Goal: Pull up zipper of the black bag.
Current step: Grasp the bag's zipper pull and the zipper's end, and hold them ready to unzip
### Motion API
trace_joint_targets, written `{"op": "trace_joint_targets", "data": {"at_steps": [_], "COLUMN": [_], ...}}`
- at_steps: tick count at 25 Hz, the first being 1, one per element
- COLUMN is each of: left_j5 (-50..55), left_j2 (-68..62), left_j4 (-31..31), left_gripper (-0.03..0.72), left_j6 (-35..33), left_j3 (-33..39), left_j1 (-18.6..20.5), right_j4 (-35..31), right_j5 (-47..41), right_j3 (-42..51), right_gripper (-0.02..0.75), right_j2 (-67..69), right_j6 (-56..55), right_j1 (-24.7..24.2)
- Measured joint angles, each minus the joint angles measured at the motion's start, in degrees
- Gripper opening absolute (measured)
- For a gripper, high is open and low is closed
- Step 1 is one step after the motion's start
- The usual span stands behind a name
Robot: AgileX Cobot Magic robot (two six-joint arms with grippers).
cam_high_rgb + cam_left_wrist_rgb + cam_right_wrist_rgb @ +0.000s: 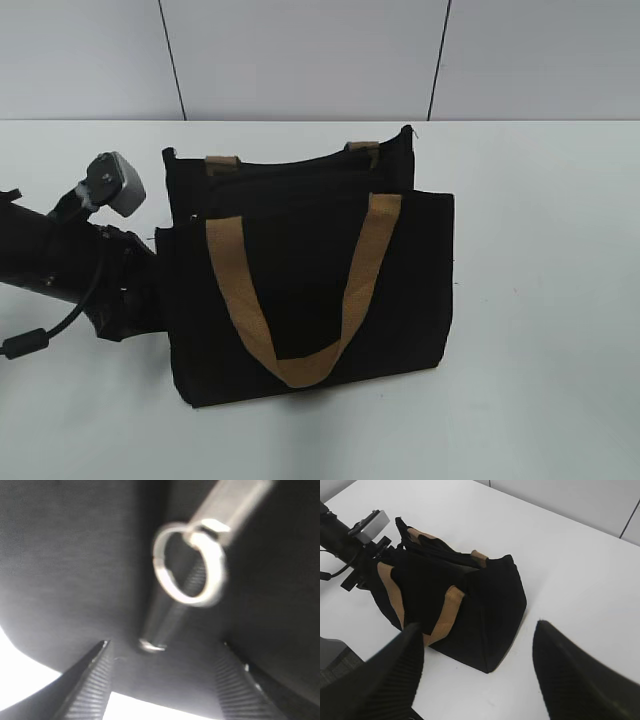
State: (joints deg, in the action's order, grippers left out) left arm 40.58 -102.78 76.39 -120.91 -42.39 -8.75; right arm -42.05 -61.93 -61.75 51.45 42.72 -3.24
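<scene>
The left gripper next needs to grab the black bag by its fabric zip end (155,657), so that it holds the zipper (192,575) tight for unzipping.
The black bag (310,290) with tan strap handles (360,280) stands on the white table. My left gripper (162,680) is open at the bag's left end, its jaws on either side of black fabric without closing on it. Just ahead of the jaws I see the zipper track (172,610), a small shiny metal piece (150,645) and a silver pull ring (190,562) on a grey tab. My right gripper (477,675) is open and empty, held above the table to the right of the bag (485,605). It is outside the exterior view.
The left arm (80,270) with its grey wrist camera (115,180) lies along the table's left side and also shows in the right wrist view (350,545). The white table (540,300) extends right of the bag. A grey wall (300,50) is behind.
</scene>
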Motion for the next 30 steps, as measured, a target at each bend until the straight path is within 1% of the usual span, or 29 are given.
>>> {"op": "trace_joint_targets", "data": {"at_steps": [5, 8, 10, 13, 17, 18, 19, 22, 24, 28, 30], "left_j5": [0.2, 1.0, 1.0, 1.4, 1.4, 1.3, 1.3, 0.9, 0.2, -2.2, -3.2], "left_j2": [0.0, 0.0, 0.0, 0.0, 0.0, 0.0, 0.0, 1.3, 3.6, 9.0, 11.2], "left_j4": [5.9, 7.1, 7.0, 6.9, 7.1, 7.1, 7.1, 6.6, 5.4, 1.3, -2.0], "left_gripper": [0.484, 0.482, 0.452, 0.334, 0.077, 0.036, 0.022, 0.022, 0.022, 0.022, 0.021], "left_j6": [-6.2, -9.3, -9.9, -10.2, -9.4, -8.7, -7.6, -4.8, -3.8, -0.2, 2.5], "left_j3": [0.0, 0.0, 0.0, 0.0, 0.0, 0.0, 0.0, 0.0, 0.0, 0.0, 0.0], "left_j1": [-0.3, -0.3, -0.3, -0.3, -0.3, -0.3, -0.4, -0.4, -0.4, -0.4, -0.4], "right_j4": [0.0, 0.0, -0.2, -1.6, -2.8, -2.8, -3.0, -3.3, -3.3, -3.4, -2.9], "right_j5": [-0.1, -0.1, -0.1, -0.1, -0.1, -0.1, -0.1, -0.1, 0.1, 3.0, 5.5], "right_j3": [0.0, 0.0, 0.0, 0.0, 0.0, 0.0, -0.1, -0.1, -0.1, -0.1, -0.1], "right_gripper": [0.526, 0.526, 0.526, 0.526, 0.524, 0.519, 0.515, 0.502, 0.498, 0.494, 0.491], "right_j2": [0.0, 0.0, 0.0, 0.0, 0.2, 0.5, 0.8, 2.1, 3.0, 5.7, 7.5], "right_j6": [0.1, 0.1, 0.1, 0.3, 0.3, 0.5, 0.7, 1.7, 2.7, 3.5, 3.7], "right_j1": [0.0, 0.0, 0.0, 0.0, 0.0, 0.0, 0.0, 0.3, 1.7, 8.1, 12.4]}}
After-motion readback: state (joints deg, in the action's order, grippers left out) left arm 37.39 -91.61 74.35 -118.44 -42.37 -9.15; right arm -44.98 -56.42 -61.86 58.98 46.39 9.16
